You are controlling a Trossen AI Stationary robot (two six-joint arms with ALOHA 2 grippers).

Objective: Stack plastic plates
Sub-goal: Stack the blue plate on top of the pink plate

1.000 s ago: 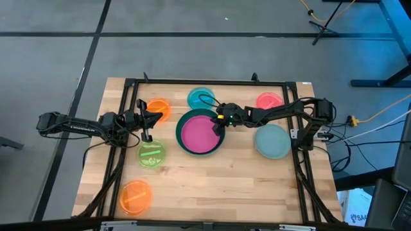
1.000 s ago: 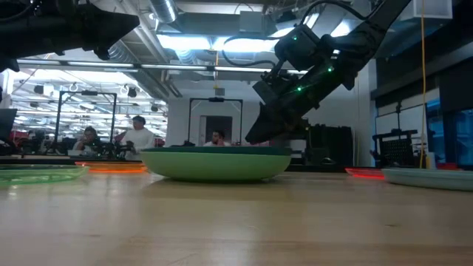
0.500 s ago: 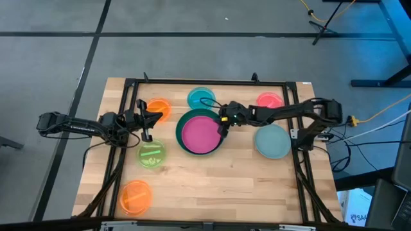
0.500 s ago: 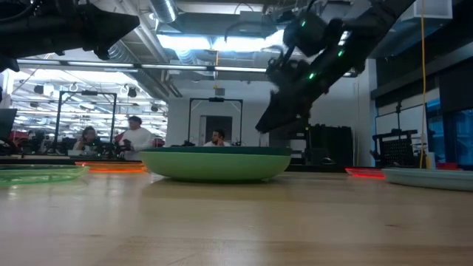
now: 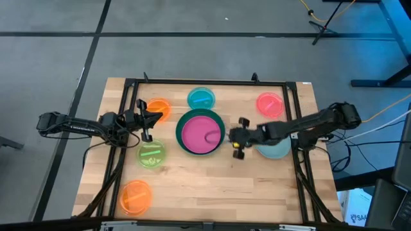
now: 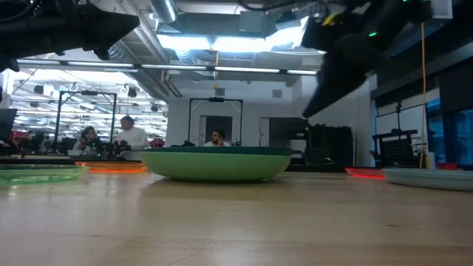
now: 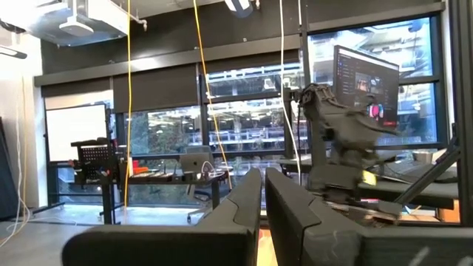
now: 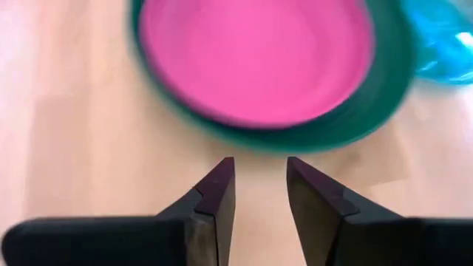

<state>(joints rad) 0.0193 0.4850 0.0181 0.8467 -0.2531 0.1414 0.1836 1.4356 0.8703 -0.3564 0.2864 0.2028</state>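
Note:
My right gripper is going to grab the grey-blue plate by its rim (image 5: 276,158) next, to stack it onto the magenta plate (image 5: 200,134).
A magenta plate (image 5: 200,134) lies inside a dark green plate (image 5: 181,142) at the table's middle; the right wrist view shows both, the magenta plate (image 8: 255,55) within the green rim (image 8: 325,133). My right gripper (image 5: 234,136) is open just right of that stack, its fingertips (image 8: 257,177) over bare wood short of the rim. My left gripper (image 5: 148,128) is shut and hangs above the table between a small orange plate (image 5: 158,108) and a lime plate (image 5: 151,154); in its wrist view it (image 7: 263,193) points level into the room.
A small blue plate (image 5: 201,98) and a pink one (image 5: 270,102) lie near the far edge, and a second orange plate (image 5: 135,196) at the near left. A pale grey-blue plate (image 5: 277,147) lies partly under my right arm. Bare wood spans the near middle.
My right gripper has drawn back from over the stack's far-right rim toward the table's right and near side, and now stands outside the green plate. In the low view it has risen and moved right. The magenta plate stays in the green plate. My left arm has kept still.

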